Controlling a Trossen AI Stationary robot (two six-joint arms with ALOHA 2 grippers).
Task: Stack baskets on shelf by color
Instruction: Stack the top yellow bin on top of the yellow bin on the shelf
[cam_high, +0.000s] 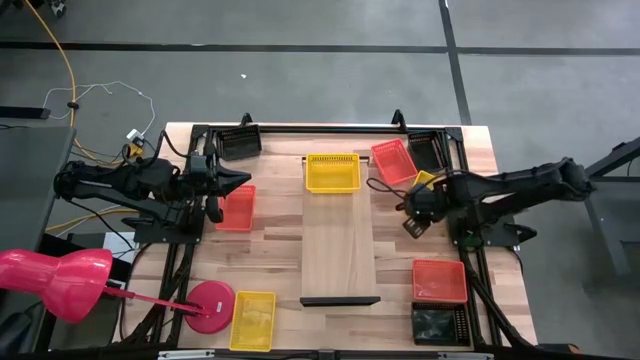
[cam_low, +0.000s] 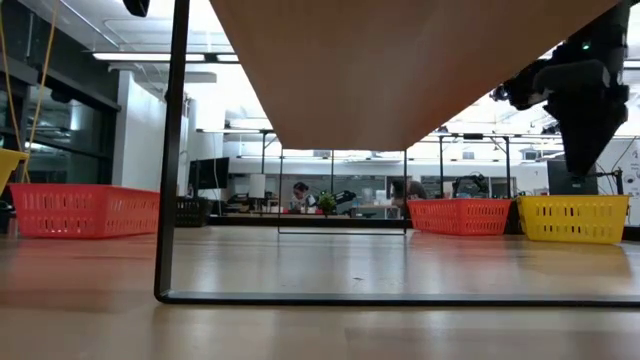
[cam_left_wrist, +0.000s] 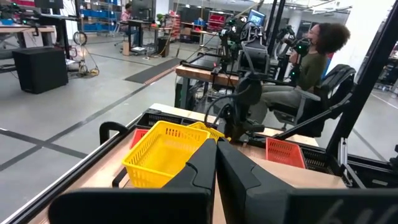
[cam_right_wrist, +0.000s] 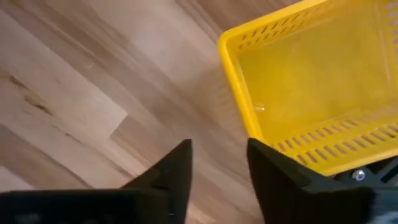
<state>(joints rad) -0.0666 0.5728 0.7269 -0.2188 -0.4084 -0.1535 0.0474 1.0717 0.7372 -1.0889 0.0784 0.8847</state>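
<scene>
The yellow basket needs to be stacked on the shelf, so my right gripper will next grab it by its rim (cam_right_wrist: 238, 99).
The shelf (cam_high: 340, 240) is a long light-wood board on a black frame in the table's middle. One yellow basket (cam_high: 332, 172) sits on its far end. Red (cam_high: 393, 162), black (cam_high: 425, 150) and yellow (cam_high: 425, 181) baskets rest on the table at the far right. My right gripper (cam_high: 410, 212) is open above the table, beside that yellow basket's (cam_right_wrist: 317, 106) corner. My left gripper (cam_high: 243, 183) is shut, held level over the far edge of a red basket (cam_high: 236, 208); in the left wrist view (cam_left_wrist: 216, 163) it faces the shelf's yellow basket (cam_left_wrist: 165, 152). My right gripper points down at the table, and one fingertip (cam_right_wrist: 264, 155) stands right at the yellow basket's corner wall (cam_right_wrist: 249, 127). Whether it touches the wall, I cannot tell. The basket lies flat on the table.
A black basket (cam_high: 238, 142) sits at the far left. A yellow basket (cam_high: 253, 320) and a pink lamp base (cam_high: 210, 305) are at the near left. Red (cam_high: 440, 281) and black (cam_high: 440, 325) baskets lie at the near right. The shelf's near half (cam_high: 340, 265) is bare.
</scene>
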